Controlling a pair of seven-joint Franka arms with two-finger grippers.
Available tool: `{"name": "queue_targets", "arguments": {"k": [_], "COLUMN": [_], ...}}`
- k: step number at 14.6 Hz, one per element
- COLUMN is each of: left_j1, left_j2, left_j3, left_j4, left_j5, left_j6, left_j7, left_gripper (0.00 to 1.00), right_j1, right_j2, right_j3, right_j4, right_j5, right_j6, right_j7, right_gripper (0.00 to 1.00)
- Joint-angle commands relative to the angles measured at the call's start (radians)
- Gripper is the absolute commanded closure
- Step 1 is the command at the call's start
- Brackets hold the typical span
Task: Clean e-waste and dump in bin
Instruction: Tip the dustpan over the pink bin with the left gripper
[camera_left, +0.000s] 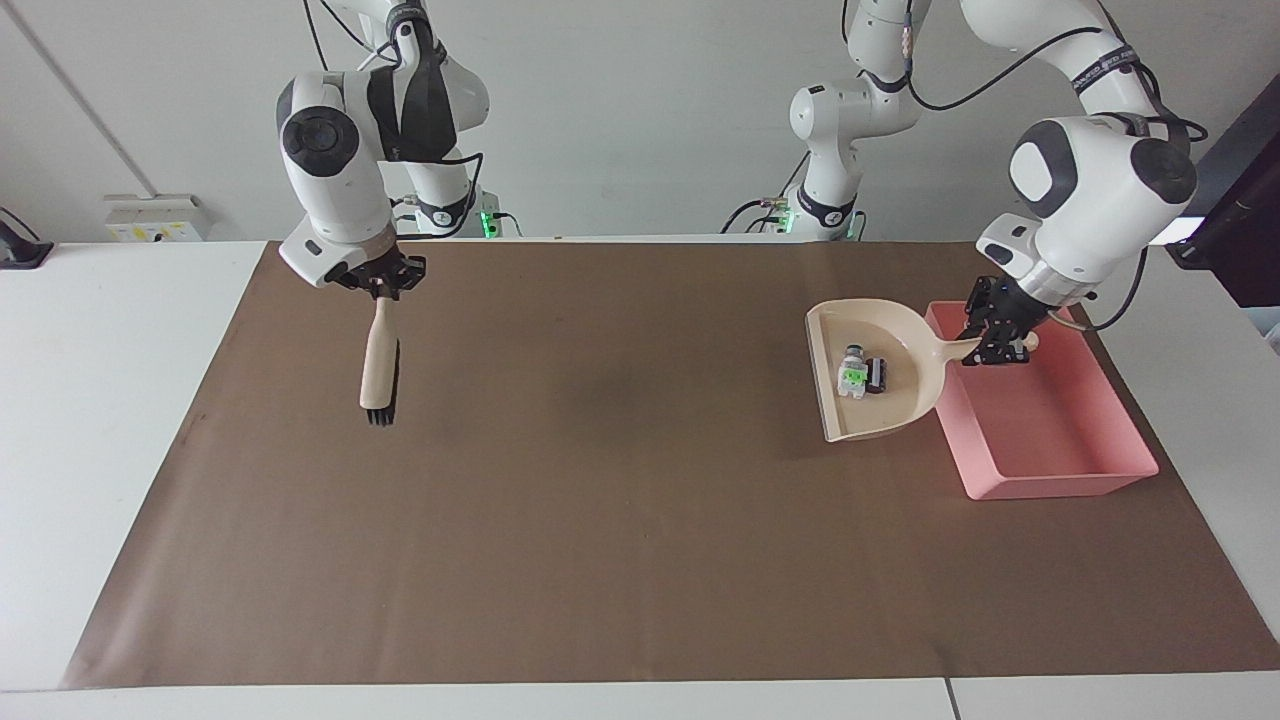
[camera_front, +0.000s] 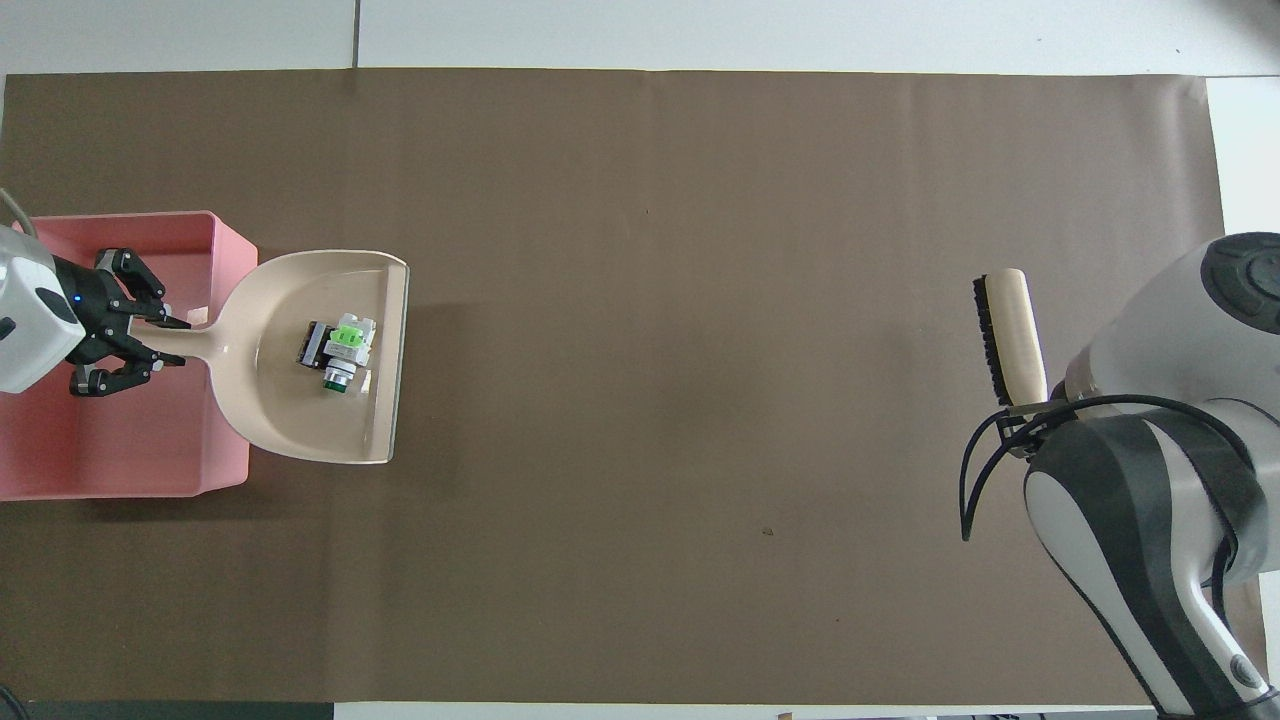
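Note:
The brush's bristles hang above the brown mat in the overhead view, so my right gripper stays closed on the brush for now and should first lower about 12 cm and move about 12 cm toward the mat's right edge. The brush would drop if I opened now.
My left gripper (camera_left: 998, 344) is shut on the handle of the beige dustpan (camera_left: 890, 400) and holds it raised and tilted. The handle is over the pink bin (camera_left: 1060, 487) and the pan is over the mat beside the bin's wall. In the pan lie the e-waste bits, side by side: the white-grey one with a green patch (camera_left: 852, 374) and the black block (camera_left: 879, 374). Overhead, the left gripper (camera_front: 165, 340), dustpan (camera_front: 270, 400), green-patched bit (camera_front: 346, 345), black block (camera_front: 314, 345) and bin (camera_front: 120, 450) show too. My right gripper (camera_left: 383, 284) is shut on a wooden brush (camera_left: 378, 365).
The brush hangs bristles down over the brown mat (camera_left: 600, 500) toward the right arm's end of the table; it also shows in the overhead view (camera_front: 1012, 335). The bin holds a small whitish bit by its wall. White table (camera_left: 100, 400) surrounds the mat.

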Motion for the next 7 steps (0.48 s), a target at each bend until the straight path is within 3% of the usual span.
{"name": "queue_targets", "arguments": {"k": [1,4,7], "left_j1": [0.117,0.244,0.347], "left_j2": [0.038,0.066,0.119], "left_j3": [-0.006,-0.002,0.001], "left_j4": [0.088,0.14,0.269], "left_j5": [-0.106,-0.197,-0.201], "left_j6": [-0.084,-0.151,-0.249], "left_j7": [0.133,0.281,0.355], "left_gripper": [1.0,1.0,1.0], "right_j1": [-0.108,-0.182,-0.26], "right_j2": [0.043,0.057,0.1], "right_j3": [0.011,0.011,0.011], "right_j4": [-0.015,-0.066,-0.081], "right_j5": [-0.01,0.034,0.094], "right_j6": [0.057,0.157,0.228], "right_j7": [-0.095,-0.134,-0.229], "right_gripper": [1.0,1.0,1.0]}}
